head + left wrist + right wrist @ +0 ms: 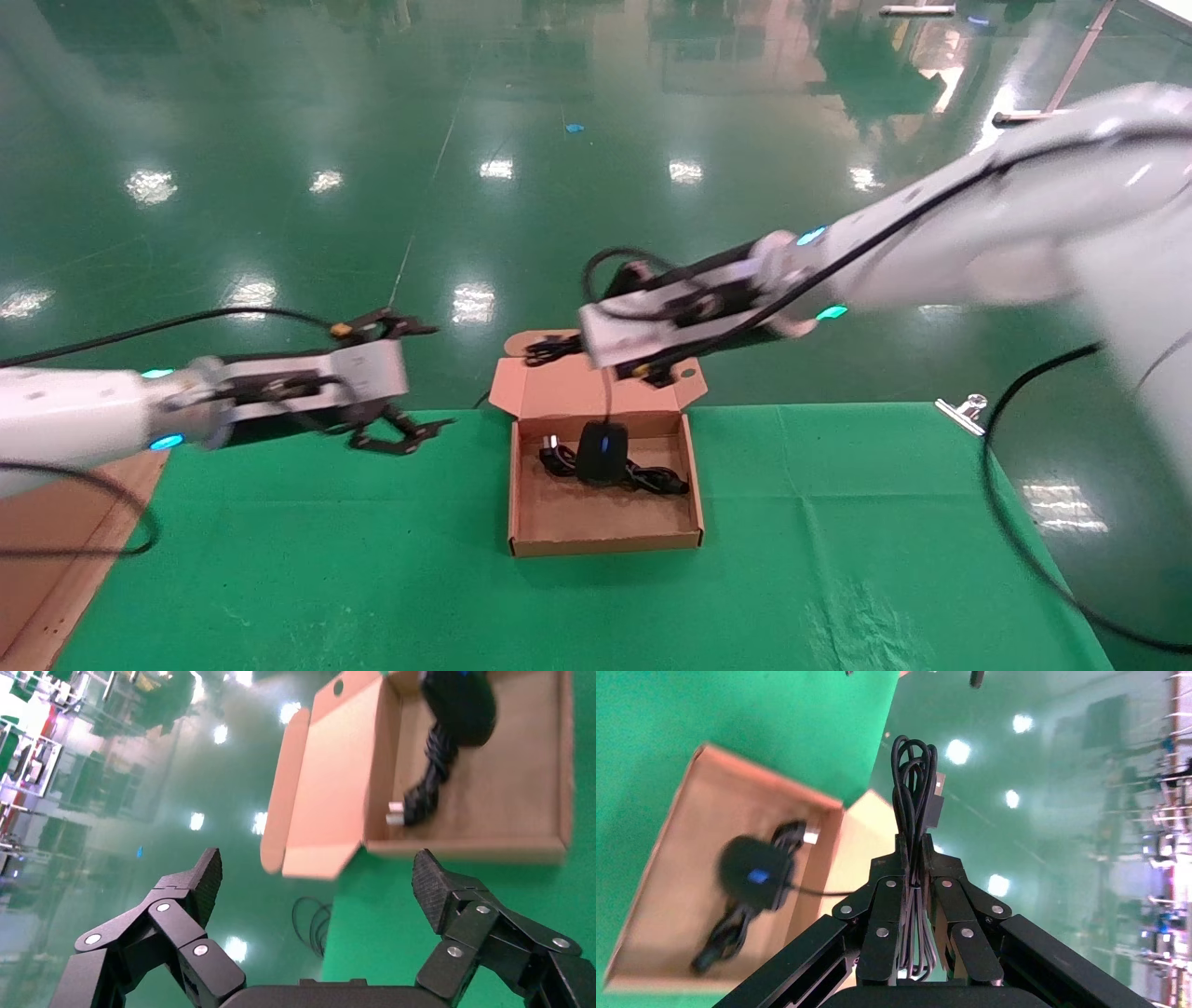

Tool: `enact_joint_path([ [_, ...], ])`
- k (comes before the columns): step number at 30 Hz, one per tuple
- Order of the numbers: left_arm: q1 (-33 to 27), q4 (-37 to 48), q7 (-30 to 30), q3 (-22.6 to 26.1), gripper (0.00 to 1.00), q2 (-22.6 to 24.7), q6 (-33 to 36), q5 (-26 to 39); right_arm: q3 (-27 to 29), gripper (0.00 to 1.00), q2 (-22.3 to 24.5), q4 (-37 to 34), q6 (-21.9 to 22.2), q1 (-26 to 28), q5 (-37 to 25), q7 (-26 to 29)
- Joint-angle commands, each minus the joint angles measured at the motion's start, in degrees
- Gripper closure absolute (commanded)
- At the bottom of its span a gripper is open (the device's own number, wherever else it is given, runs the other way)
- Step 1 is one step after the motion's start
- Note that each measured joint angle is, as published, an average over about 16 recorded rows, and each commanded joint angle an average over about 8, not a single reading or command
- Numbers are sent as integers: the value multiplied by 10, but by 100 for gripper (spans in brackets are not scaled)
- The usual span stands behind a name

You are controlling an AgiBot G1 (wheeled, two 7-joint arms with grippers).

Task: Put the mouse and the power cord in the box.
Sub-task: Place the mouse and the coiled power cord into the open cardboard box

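Observation:
My right gripper should keep holding the mouse's cord and first lower it about 8 cm and move about 4 cm across, over the inside of the box, before letting go, because the cord's folded loops stick out past the back side of the box.
The box lies open on the green table, its lid folded back over the far edge. The black mouse with its blue-lit wheel hangs by its cord above the power cord inside. My right gripper hovers over the lid, shut on the folded bundle of the mouse's thin cord; one strand runs down to the mouse. The right wrist view also shows the power cord and the box. My left gripper hangs open and empty left of the box.
A metal clip grips the cloth at the table's far right edge. A brown carton sits at the left. The table's far edge runs just behind the box, with green floor beyond. A thin cable loop hangs past that edge.

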Motion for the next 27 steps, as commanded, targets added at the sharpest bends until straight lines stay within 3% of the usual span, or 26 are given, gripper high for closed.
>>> enact_joint_path([
  [1,5,6,21,-13,0,-24,22,-18,-14,100,-1,48,32,-30,16,18],
  [5,13,25,43,-20,0,-43,44,-29,-77,100,0,97,89,-67,33,63],
  [6,14,30,47,-21,0,-45,47,-30,-93,95,0,103,103,-73,35,73],
  [13,22,57,66,-26,0,-42,60,-39,-173,8,1,115,171,-97,38,119],
  [14,23,58,68,-27,0,-41,62,-40,-178,0,1,116,176,-98,39,122],
  [27,24,59,68,-27,0,-39,61,-42,-179,0,1,115,178,-97,40,123],
])
